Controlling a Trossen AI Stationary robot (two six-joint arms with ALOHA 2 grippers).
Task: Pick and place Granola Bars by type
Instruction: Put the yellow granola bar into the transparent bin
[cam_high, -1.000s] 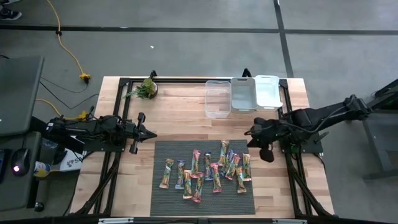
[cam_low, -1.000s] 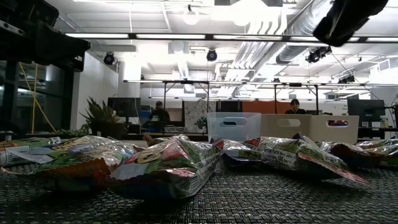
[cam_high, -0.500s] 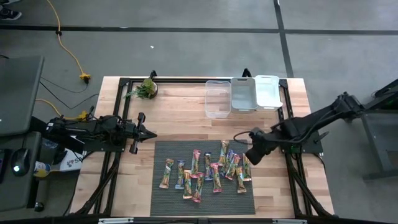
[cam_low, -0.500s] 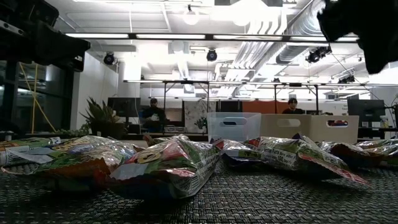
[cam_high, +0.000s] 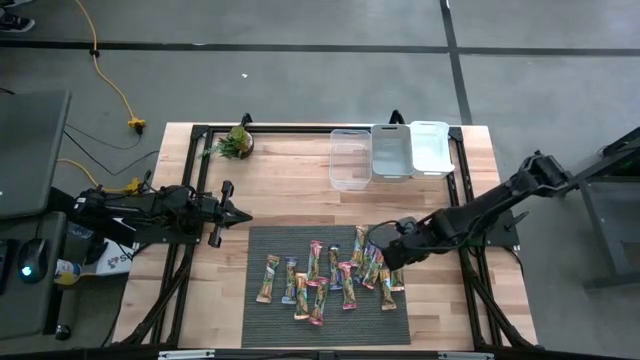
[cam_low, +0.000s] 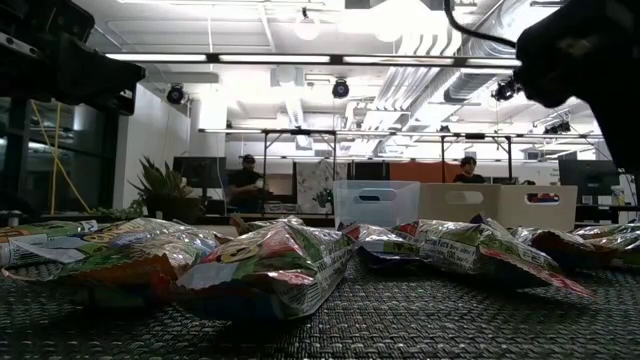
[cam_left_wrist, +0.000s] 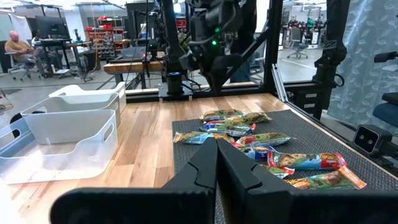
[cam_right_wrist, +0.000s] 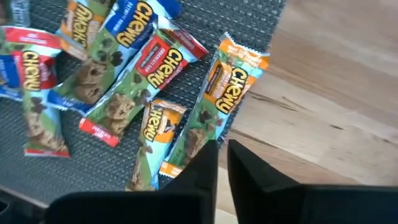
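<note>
The orange-wrapped bar needs to be sorted by type, so the robot's right gripper should next pinch it near its orange end, across the CHEWY label (cam_right_wrist: 202, 124).
Several granola bars (cam_high: 330, 275) in shiny orange, red and blue wrappers lie loosely, some overlapping, on a dark mat (cam_high: 265, 320) at the table's near middle. My right gripper (cam_high: 386, 258) hangs over the right end of the group, pointing steeply down, with a narrow gap between its fingers (cam_right_wrist: 222, 149). It stands just above an orange-wrapped bar (cam_right_wrist: 227, 87) at the mat's right edge and touches nothing. My left gripper (cam_high: 243, 215) waits shut and level at the table's left side, its fingertips (cam_left_wrist: 216, 152) together.
Three bins stand in a row at the far edge: a clear one (cam_high: 350, 160), a grey one (cam_high: 391, 150) and a white one (cam_high: 431, 147). A small potted plant (cam_high: 236, 142) sits at the far left. Bare wood surrounds the mat.
My right gripper has swung from the table's right side toward the left and near edges, has come down over the right end of the bars, and has rolled about its own axis. The bars have not moved.
</note>
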